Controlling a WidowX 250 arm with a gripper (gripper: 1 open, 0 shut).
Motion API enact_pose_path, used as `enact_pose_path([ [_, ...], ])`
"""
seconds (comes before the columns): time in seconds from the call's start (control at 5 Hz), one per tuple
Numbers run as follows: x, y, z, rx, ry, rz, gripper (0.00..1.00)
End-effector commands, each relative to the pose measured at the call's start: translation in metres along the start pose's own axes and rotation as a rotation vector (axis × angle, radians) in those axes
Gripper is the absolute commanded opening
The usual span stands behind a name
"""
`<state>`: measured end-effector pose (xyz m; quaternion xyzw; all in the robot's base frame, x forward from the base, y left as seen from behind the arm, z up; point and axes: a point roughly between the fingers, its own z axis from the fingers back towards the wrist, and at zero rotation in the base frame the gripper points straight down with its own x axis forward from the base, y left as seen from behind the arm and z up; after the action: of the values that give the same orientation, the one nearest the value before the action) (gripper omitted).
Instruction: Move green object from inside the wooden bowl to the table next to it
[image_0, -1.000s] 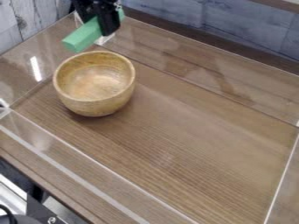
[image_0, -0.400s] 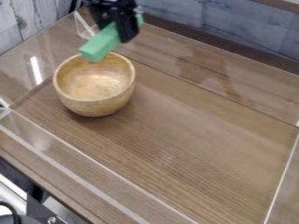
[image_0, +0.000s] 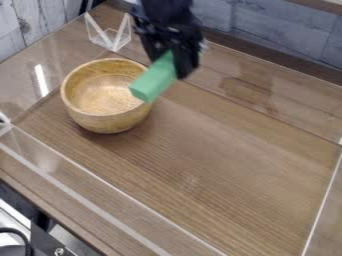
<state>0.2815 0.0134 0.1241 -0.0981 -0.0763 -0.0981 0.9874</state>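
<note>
The object's lower end is still above, near the bowl's rim. My gripper should keep holding and lower about 6 cm first, then let go once the lower end of the green object is on the table's brown wood-grain surface.
My gripper is shut on the upper end of the green object, a bright green bar that hangs tilted in the air. The bar's lower end overlaps the right rim of the wooden bowl in this view. The bowl is round and light tan, stands left of centre on the table, and nothing shows inside it. The black gripper points steeply downward, just right of the bowl and above the brown wood-grain surface.
Low clear acrylic walls border the tabletop on all sides. A grey plank wall runs along the back. Bare tabletop stretches to the right of the bowl and in front of it.
The gripper has carried the green object rightward and slightly downward, from behind the bowl's far-left side to over its right rim. The bowl has not moved.
</note>
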Motion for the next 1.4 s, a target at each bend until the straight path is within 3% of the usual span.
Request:
enact_pose_path([
  [0.0,0.002,-0.012,-0.003,0.04,-0.041,-0.009,0.0],
  [0.4,-0.002,-0.026,-0.049,0.079,-0.02,0.059,0.0],
  [0.6,0.001,-0.018,-0.05,0.093,-0.014,0.089,0.0],
  [0.8,-0.01,-0.009,-0.048,0.088,-0.002,0.074,1.0],
  [1.0,-0.021,-0.003,-0.048,0.084,0.008,0.055,1.0],
  [1.2,-0.014,0.001,-0.043,0.08,0.011,0.048,1.0],
])
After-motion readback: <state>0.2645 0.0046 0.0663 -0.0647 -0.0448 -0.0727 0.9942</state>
